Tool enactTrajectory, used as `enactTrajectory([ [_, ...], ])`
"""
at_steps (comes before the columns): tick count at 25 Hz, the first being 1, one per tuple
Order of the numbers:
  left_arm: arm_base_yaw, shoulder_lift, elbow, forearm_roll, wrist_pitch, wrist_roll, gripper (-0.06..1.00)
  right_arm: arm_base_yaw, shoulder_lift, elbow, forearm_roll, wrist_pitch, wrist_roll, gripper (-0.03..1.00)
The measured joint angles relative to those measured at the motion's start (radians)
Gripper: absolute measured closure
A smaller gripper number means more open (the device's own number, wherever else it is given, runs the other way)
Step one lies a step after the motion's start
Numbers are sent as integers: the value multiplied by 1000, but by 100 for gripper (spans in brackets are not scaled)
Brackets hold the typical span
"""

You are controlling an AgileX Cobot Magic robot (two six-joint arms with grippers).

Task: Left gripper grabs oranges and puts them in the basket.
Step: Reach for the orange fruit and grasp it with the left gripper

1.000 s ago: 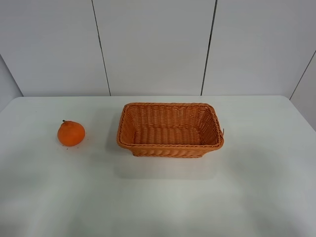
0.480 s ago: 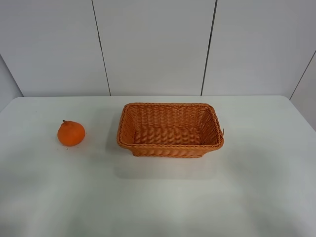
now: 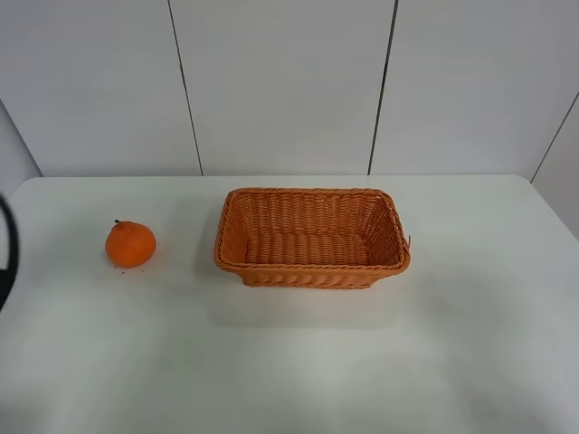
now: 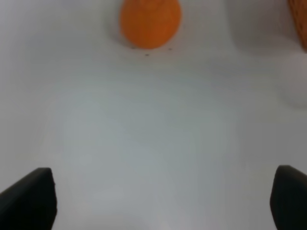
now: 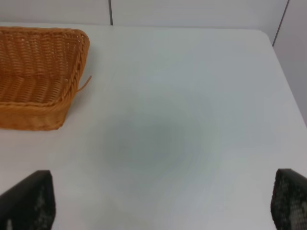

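Observation:
The wicker basket (image 3: 312,268) needs to be filled, so the orange will be gripped next by its knobby stem end (image 3: 121,224) with my left gripper.
The orange (image 3: 130,244) sits on the white table at the left, apart from the wicker basket (image 3: 312,268) in the middle, which holds nothing. In the left wrist view the orange (image 4: 150,21) lies well ahead of my left gripper (image 4: 160,199), which is open and empty, its two dark fingertips (image 4: 29,199) spread wide. A corner of the basket (image 4: 300,19) shows at that view's edge. My right gripper (image 5: 158,201) is open and empty over bare table, with the basket (image 5: 72,72) ahead and to one side. Neither claw shows in the exterior high view.
A black cable loop (image 3: 7,258) of the left arm pokes in at the left edge of the exterior high view. The white table (image 3: 298,362) ends at a grey panelled wall (image 3: 280,90) behind the basket.
The black cable loop has come into the exterior high view at the left edge. The orange and the basket have not moved.

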Motion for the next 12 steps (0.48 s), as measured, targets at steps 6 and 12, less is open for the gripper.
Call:
enactTrajectory([
  [6,0,374,-157,-128,-122,119,-5,0,0,0,0,0,0,27],
  [12,0,694,-315,-146,-174,158,-5,0,0,0,0,0,0,27],
])
